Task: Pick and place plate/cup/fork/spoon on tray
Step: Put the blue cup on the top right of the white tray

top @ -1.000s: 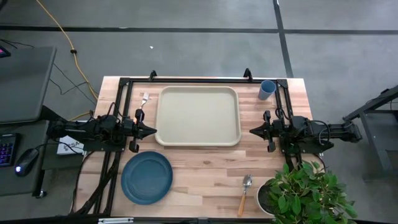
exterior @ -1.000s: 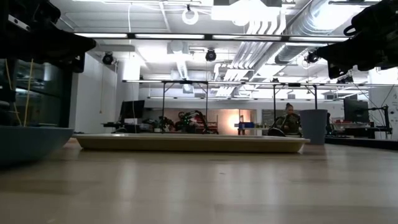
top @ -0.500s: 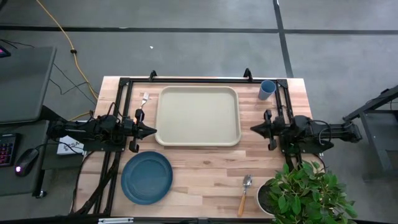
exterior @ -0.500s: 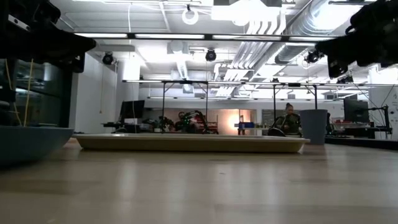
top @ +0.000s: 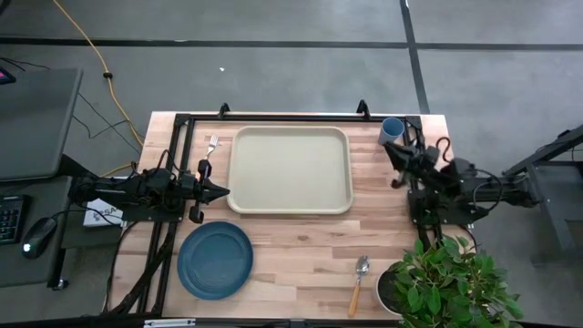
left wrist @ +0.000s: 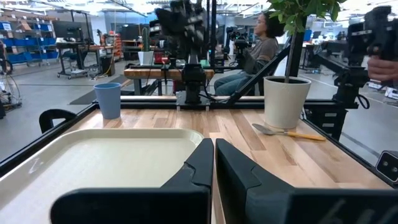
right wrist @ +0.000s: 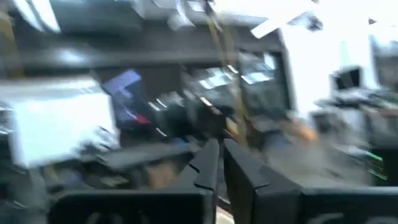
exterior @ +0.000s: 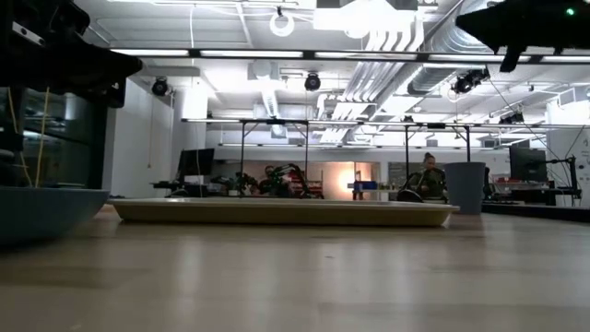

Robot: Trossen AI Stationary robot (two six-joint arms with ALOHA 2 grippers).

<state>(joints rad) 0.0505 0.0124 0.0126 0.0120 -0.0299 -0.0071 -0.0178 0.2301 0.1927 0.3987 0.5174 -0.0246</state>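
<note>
The light blue cup should go on the cream tray (top: pixel 290 169), so my right gripper should pick it up by its rim (top: pixel 393 120) next.
The cream tray (top: pixel 290 169) lies at the table's middle, toward the far edge. The dark blue plate (top: pixel 215 260) rests flat at the near left. The light blue cup (top: pixel 392 130) stands upright at the far right. The fork (top: pixel 211 145) lies left of the tray. The spoon (top: pixel 359 278) lies at the near right. My left gripper (top: pixel 224 191) is shut and empty at the tray's left rim. My right gripper (top: pixel 388 149) is shut and empty, raised just on the near side of the cup.
A potted plant (top: pixel 444 284) stands at the near right corner, beside the spoon. A black frame (top: pixel 291 117) runs along the table's far edge and sides. In the left wrist view the cup (left wrist: pixel 109 99), spoon (left wrist: pixel 286 132) and plant pot (left wrist: pixel 286 99) stand beyond the tray (left wrist: pixel 106 155).
My right gripper has swung from beside the tray's right rim toward the table's far edge and the cup. It has also risen, and its wrist view is now blurred. My left arm has kept still.
</note>
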